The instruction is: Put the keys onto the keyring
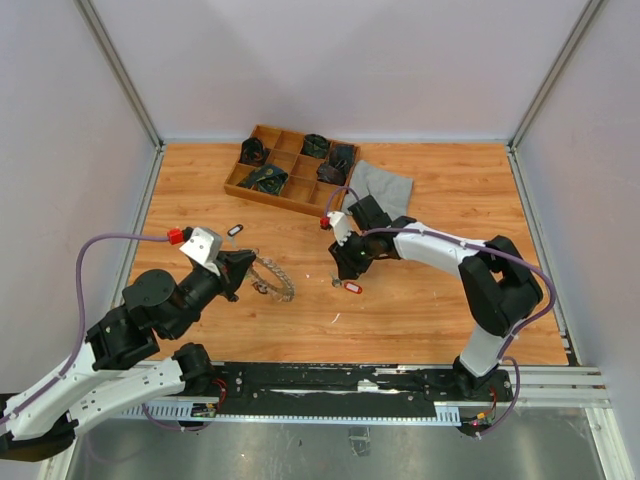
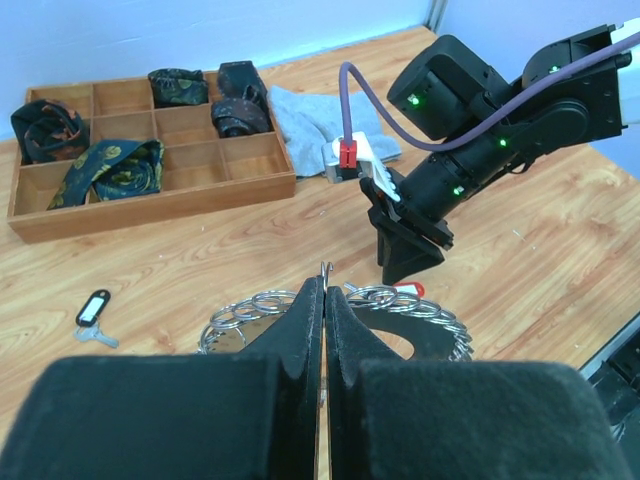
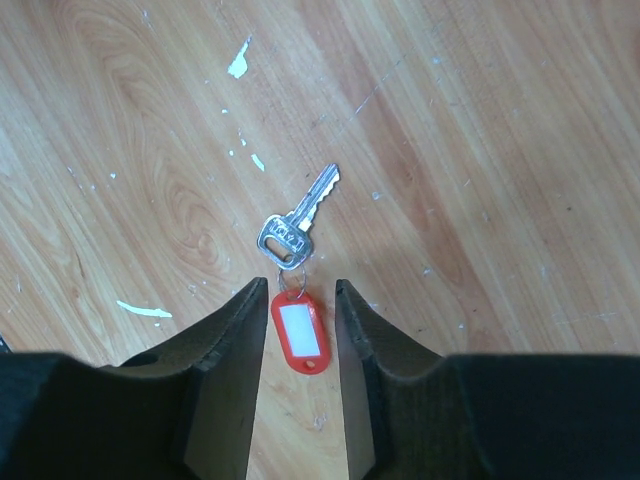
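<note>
My right gripper isn't ready to close yet: its fingertips are above the red tag (image 1: 352,287) (image 3: 300,335). It should go down first and then close on the small metal ring between the key and the tag.
A silver key (image 3: 296,224) with a red tag (image 3: 300,335) lies flat on the wooden table. My right gripper (image 3: 300,292) hangs just above it, open, one finger on each side of the tag without touching it. From above, that key (image 1: 351,288) lies under the right gripper (image 1: 345,272). The keyring (image 2: 430,312), a wire loop crowded with silver rings, hangs above the table left of centre. My left gripper (image 2: 325,285) is shut on its wire, whose end pokes out above the fingertips. A second key with a black tag (image 2: 93,308) lies further left.
A wooden compartment tray (image 1: 262,194) with dark rolled cloths stands at the back. A grey cloth (image 1: 385,185) lies beside it on the right. White scuffs and chips mark the table around the red-tagged key. Metal frame posts border the table.
</note>
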